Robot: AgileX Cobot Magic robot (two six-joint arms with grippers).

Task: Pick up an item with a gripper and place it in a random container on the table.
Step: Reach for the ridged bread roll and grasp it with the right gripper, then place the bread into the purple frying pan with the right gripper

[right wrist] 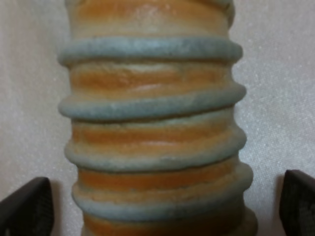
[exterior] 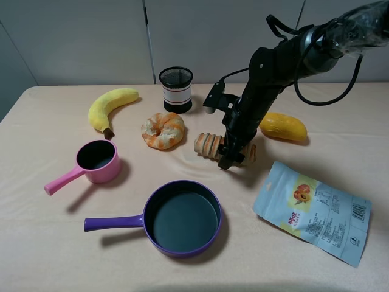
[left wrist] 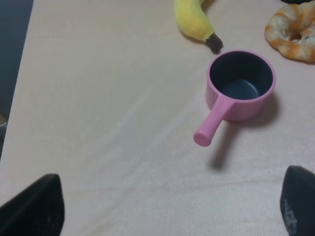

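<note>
My right gripper grabs the bread roll by its ribbed middle [right wrist: 160, 169] next, to put it into the purple frying pan.
The tan ribbed bread roll [exterior: 208, 145] lies on the beige table [exterior: 48, 249] at the middle, behind the purple frying pan [exterior: 182, 250]. My right gripper [exterior: 234, 157] is lowered over the roll's right half. In the right wrist view the roll [right wrist: 155, 128] fills the picture and the two dark fingertips [right wrist: 27, 209] stand apart on either side of it, open, not touching it. My left gripper [left wrist: 167, 211] is open and empty above bare table near the pink saucepan [left wrist: 241, 86]; it does not show in the high view.
A banana [exterior: 109, 106], a donut [exterior: 163, 130], a black mesh cup [exterior: 176, 89] and a pink saucepan [exterior: 97, 161] lie to the left and behind. A mango [exterior: 283, 126] lies just to the right of the right gripper. A snack pouch [exterior: 310, 210] lies front right.
</note>
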